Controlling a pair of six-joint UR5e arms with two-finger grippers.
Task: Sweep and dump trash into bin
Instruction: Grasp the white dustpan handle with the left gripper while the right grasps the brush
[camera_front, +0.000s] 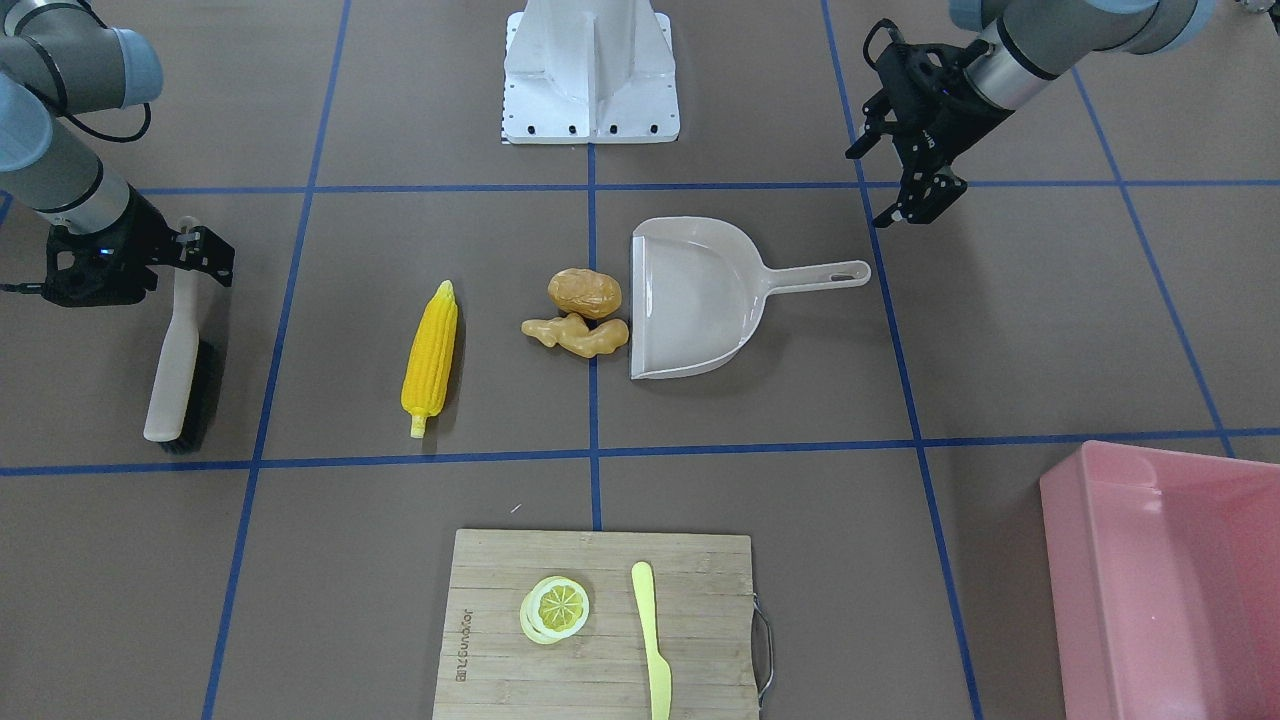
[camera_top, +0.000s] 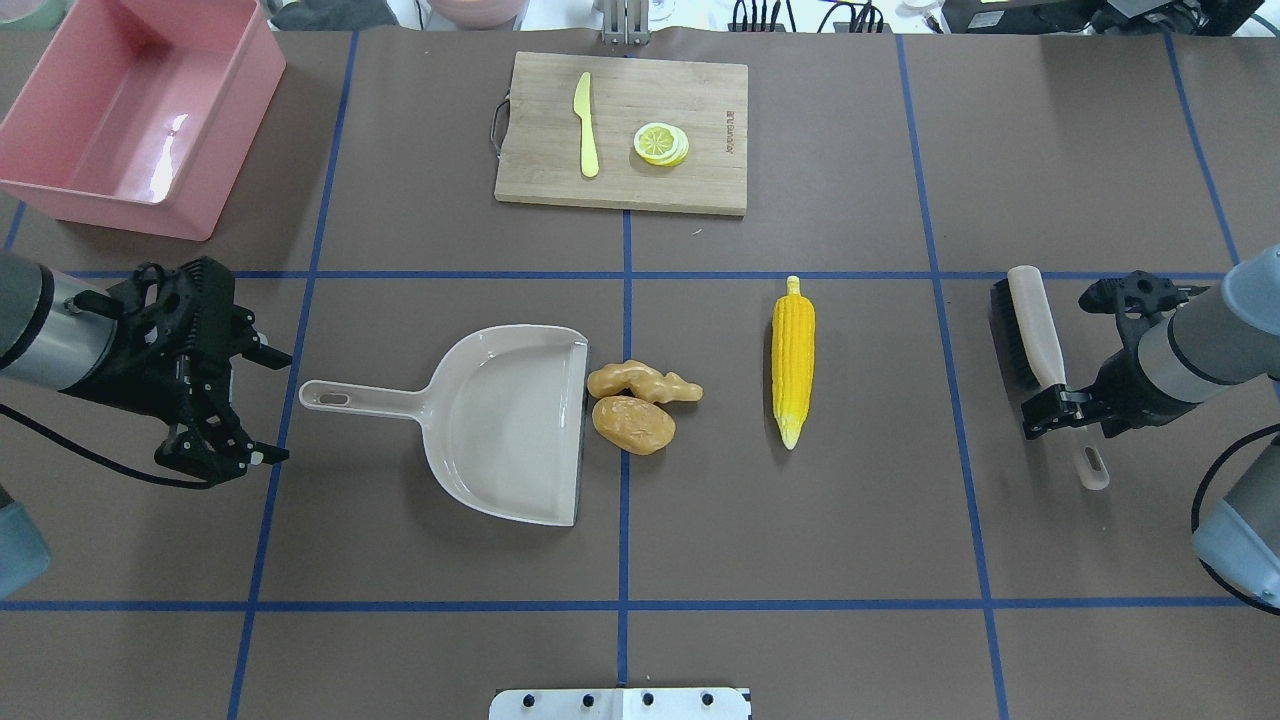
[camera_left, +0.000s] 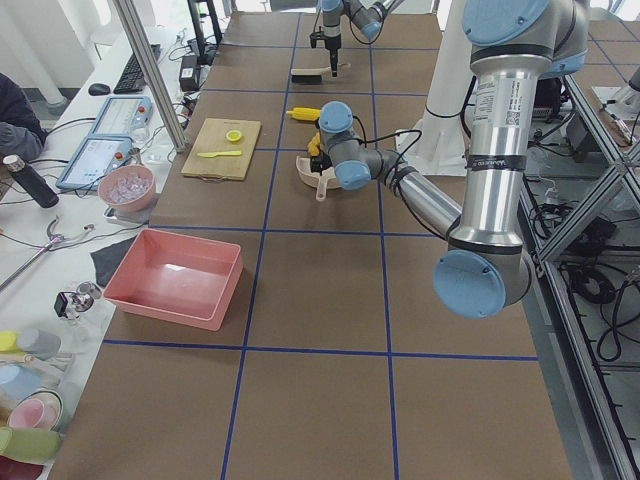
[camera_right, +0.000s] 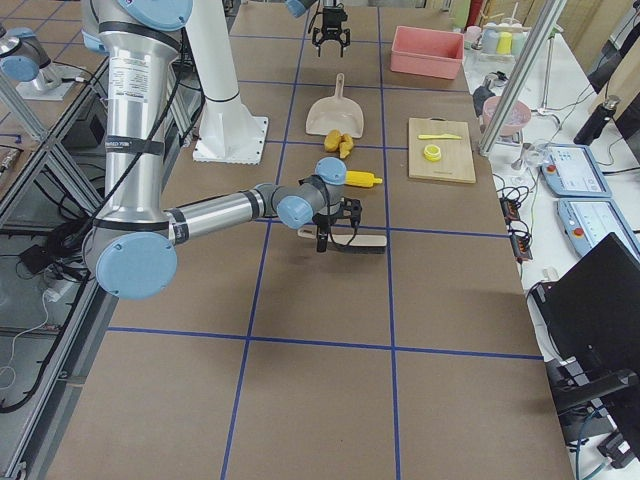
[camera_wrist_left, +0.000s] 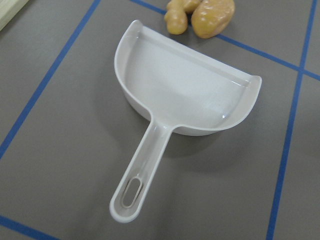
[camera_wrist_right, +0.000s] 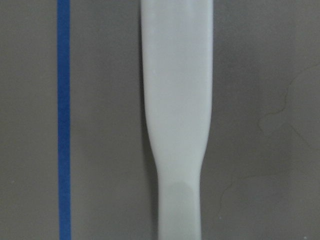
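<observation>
The right gripper grabs the brush by its handle (camera_front: 185, 282) next, to sweep the corn, potato and ginger into the dustpan (camera_front: 700, 300).
The yellow corn cob (camera_front: 431, 348) lies apart, left of centre in the front-facing view. The golden-brown potato (camera_front: 584, 291) and the tan ginger root (camera_front: 578, 334) lie together at the open mouth of the beige dustpan (camera_front: 700, 300). The pink bin (camera_front: 1140, 455) stands at the table's edge and looks empty. My left gripper (camera_top: 272, 405) is open and empty, hovering just off the end of the dustpan handle (camera_wrist_left: 132, 192). My right gripper (camera_top: 1068, 402) is open, low astride the handle of a beige brush (camera_top: 1035, 330) that lies on the table.
A wooden cutting board (camera_top: 700, 170) with a lemon slice (camera_top: 661, 143) and a yellow knife (camera_top: 585, 125) lies at the far side of the table. The robot's white base (camera_front: 590, 70) stands at the near middle edge. Blue tape lines grid the brown table.
</observation>
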